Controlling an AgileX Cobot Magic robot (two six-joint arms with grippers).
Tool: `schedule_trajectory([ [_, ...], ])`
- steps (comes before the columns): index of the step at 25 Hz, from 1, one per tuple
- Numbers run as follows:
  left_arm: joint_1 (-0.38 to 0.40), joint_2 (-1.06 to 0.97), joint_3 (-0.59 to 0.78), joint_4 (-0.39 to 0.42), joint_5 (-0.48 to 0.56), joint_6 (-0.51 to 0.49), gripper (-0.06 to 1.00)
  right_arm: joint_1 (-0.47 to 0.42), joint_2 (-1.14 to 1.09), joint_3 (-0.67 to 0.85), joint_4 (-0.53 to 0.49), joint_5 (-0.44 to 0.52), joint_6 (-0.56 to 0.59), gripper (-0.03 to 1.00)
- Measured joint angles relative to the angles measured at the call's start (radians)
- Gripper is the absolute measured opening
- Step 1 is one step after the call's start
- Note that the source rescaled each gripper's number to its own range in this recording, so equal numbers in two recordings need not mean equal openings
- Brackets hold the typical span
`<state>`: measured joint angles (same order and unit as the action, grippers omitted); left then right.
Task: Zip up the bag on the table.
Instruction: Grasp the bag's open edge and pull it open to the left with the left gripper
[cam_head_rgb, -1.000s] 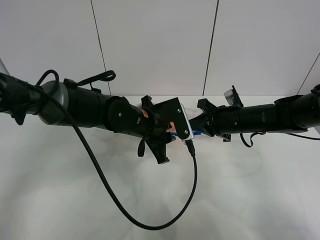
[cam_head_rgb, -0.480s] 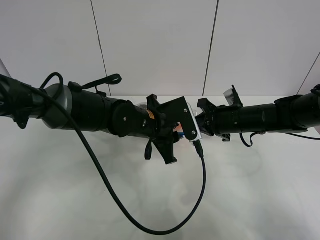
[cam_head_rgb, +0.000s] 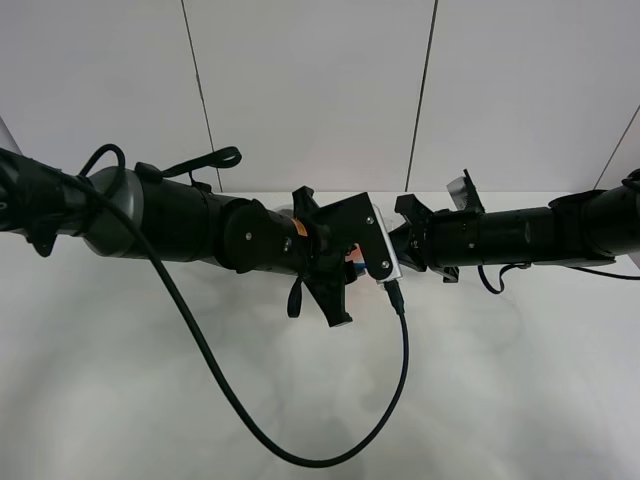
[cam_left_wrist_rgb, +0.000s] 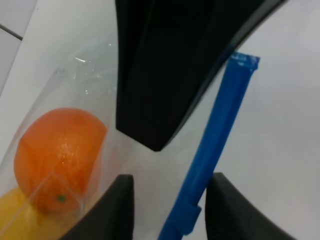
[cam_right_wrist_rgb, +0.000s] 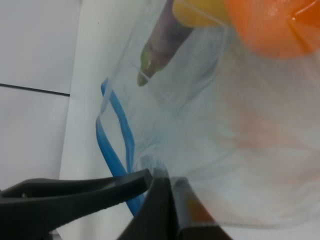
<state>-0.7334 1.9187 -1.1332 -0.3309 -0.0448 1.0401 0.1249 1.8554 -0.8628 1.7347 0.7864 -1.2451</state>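
I need to zip up the bag next, so I need to grab the blue zipper strip (cam_left_wrist_rgb: 215, 130) by its thicker slider piece (cam_left_wrist_rgb: 186, 217) with my left gripper.
The bag (cam_left_wrist_rgb: 75, 95) is clear plastic and lies on the white table (cam_head_rgb: 500, 380), holding an orange (cam_left_wrist_rgb: 60, 147), a yellow fruit (cam_right_wrist_rgb: 200, 10) and a purple eggplant (cam_right_wrist_rgb: 165, 40). Its blue zipper strip (cam_left_wrist_rgb: 215, 130) runs between the fingers of my left gripper (cam_left_wrist_rgb: 172, 186), which stands open around it, with a thicker blue piece low on the strip. My right gripper (cam_right_wrist_rgb: 152, 182) is shut on the bag's plastic edge beside the blue strip (cam_right_wrist_rgb: 114, 150). In the high view both arms meet at mid-table and hide nearly all of the bag (cam_head_rgb: 352, 262).
A black cable (cam_head_rgb: 395, 370) loops from the left arm down over the table's front. Grey wall panels stand behind the table's far edge. The right arm (cam_head_rgb: 520, 235) lies across the table from the right.
The left arm has slid to the right, bringing its gripper close against the right gripper; over the last half second it barely moves. The right arm has held still.
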Motion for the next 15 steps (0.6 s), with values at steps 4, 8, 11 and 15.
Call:
schedule_trajectory([
  [4, 0.0, 0.0, 0.0, 0.0, 0.0, 0.01, 1.0, 0.0, 0.0, 0.0, 0.001, 0.0, 0.002, 0.0],
  [8, 0.0, 0.0, 0.0, 0.0, 0.0, 0.01, 1.0, 0.0, 0.0, 0.0, 0.004, 0.0, 0.004, 0.0],
  [11, 0.0, 0.0, 0.0, 0.0, -0.001, 0.012, 1.0, 0.0, 0.0, 0.0, 0.004, 0.0, 0.015, 0.0],
  [15, 0.0, 0.0, 0.0, 0.0, -0.008, 0.02, 1.0, 0.0, 0.0, 0.0, 0.004, 0.0, 0.032, 0.0],
])
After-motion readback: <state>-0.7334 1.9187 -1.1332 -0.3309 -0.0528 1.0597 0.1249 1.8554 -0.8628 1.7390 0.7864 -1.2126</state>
